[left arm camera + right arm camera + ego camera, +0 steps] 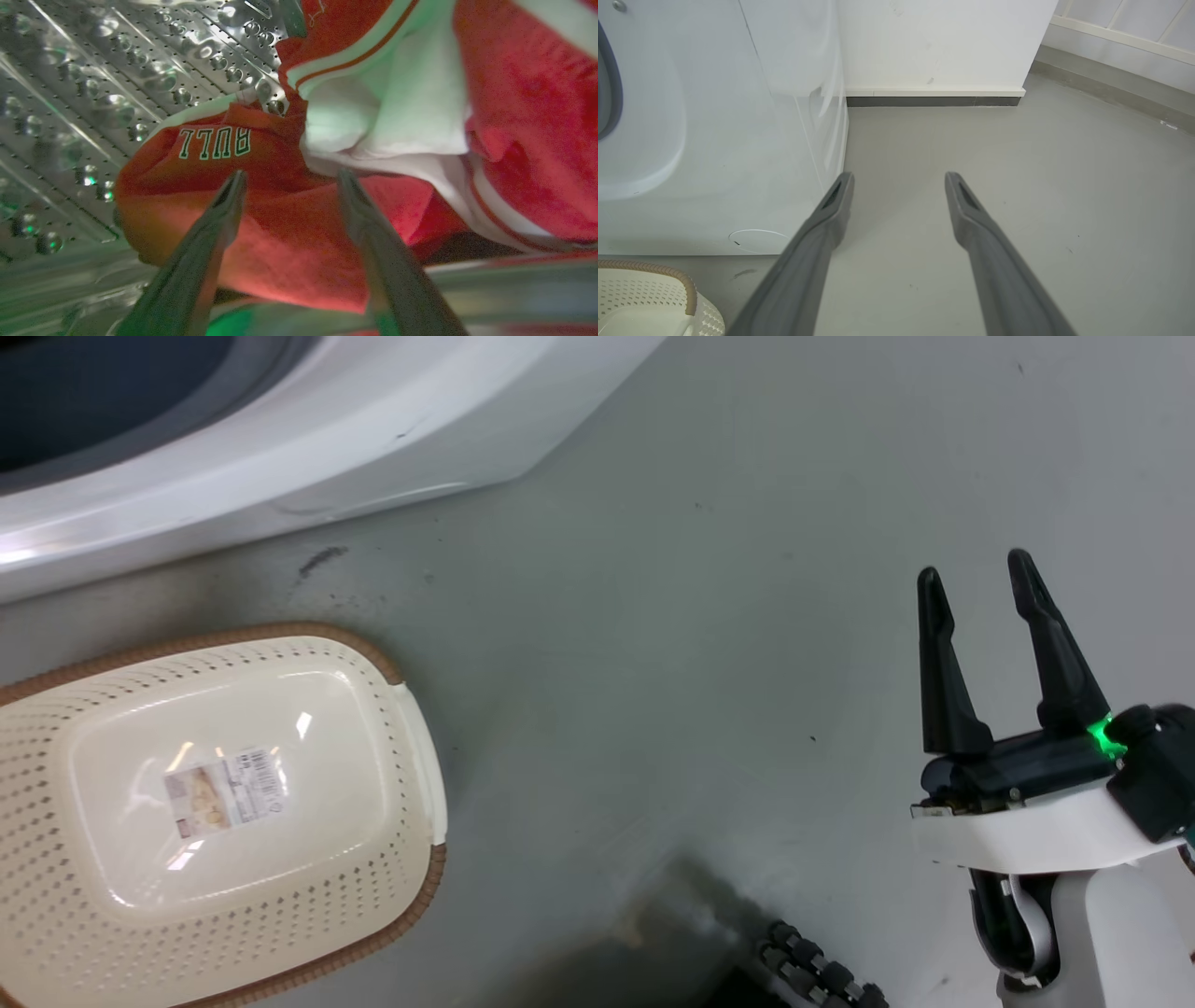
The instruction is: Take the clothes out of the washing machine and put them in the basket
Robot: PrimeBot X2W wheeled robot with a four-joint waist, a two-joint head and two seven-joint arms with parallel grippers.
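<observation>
The red clothes lie slack in the drum and their white-trimmed edge (331, 162) is folded up. The left gripper will grab the plain red fabric (286, 224) between its fingers next.
Red clothes (289, 219) with white trim and black lettering lie in the perforated steel drum (93, 93) of the washing machine (280, 457). My left gripper (292, 177) is inside the drum, open, its fingertips right at the red fabric with a fold between them. The cream basket (411, 747) with a brown rim sits empty on the floor at the lower left of the head view, a paper label on its bottom. My right gripper (976, 574) hangs open over bare floor at the right, holding nothing, and in its own wrist view it (899, 179) points along the floor.
The grey floor (700, 663) stretches between basket and right arm. In the right wrist view the machine's white side (714, 140) stands at the left, the basket's corner (654, 289) at the lower left, and a white wall with dark skirting (934, 100) lies ahead.
</observation>
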